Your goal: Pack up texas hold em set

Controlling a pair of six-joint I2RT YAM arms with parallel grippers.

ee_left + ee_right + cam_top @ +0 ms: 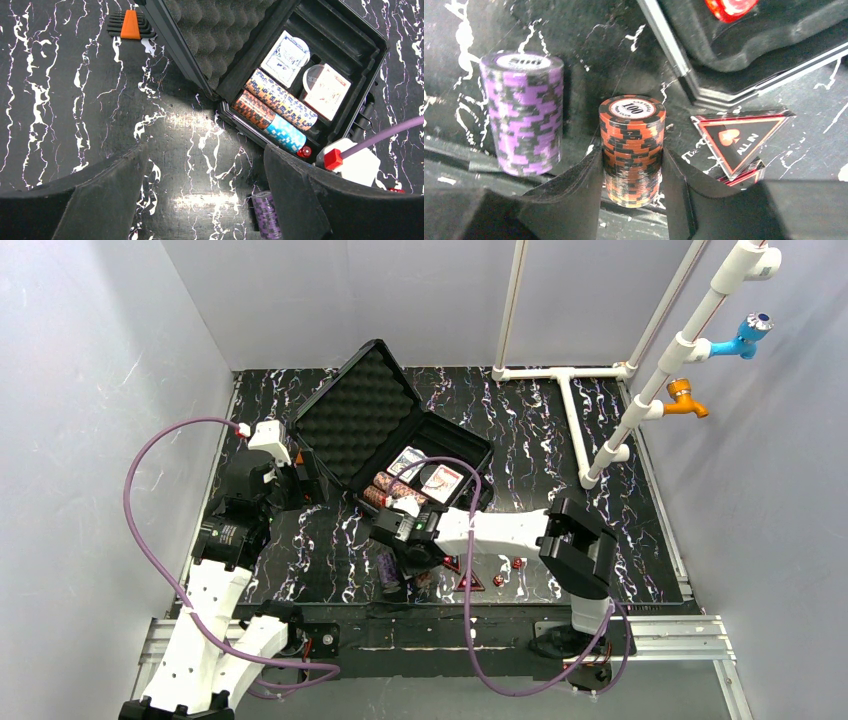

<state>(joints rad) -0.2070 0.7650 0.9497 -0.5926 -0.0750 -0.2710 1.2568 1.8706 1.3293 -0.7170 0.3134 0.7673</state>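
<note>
The orange and black chip roll (424, 580) (632, 140) is held snugly on opposite sides by my right gripper's closed fingers, so it would come up whole if I lifted my right gripper now.
The black case (355, 410) lies open, foam lid up at the back. Its tray (367, 50) holds brown (252, 107) and blue (285, 132) chip rolls, two card decks (285, 55) and a red die (304, 151). My right gripper (632, 175) is shut on an orange and black chip roll (632, 140) lying on its side in front of the case. A purple chip roll (526, 115) stands just left of it, and red triangular markers (739, 135) lie to its right. My left gripper (205, 200) is open and empty over bare table by the case's left corner.
Two small red dice (517, 563) lie on the table right of the markers. A white pipe frame (570, 410) with blue and orange taps stands at the back right. Grey walls close in the black marbled table (330, 560). The right arm's purple cable (470, 540) hangs near the tray.
</note>
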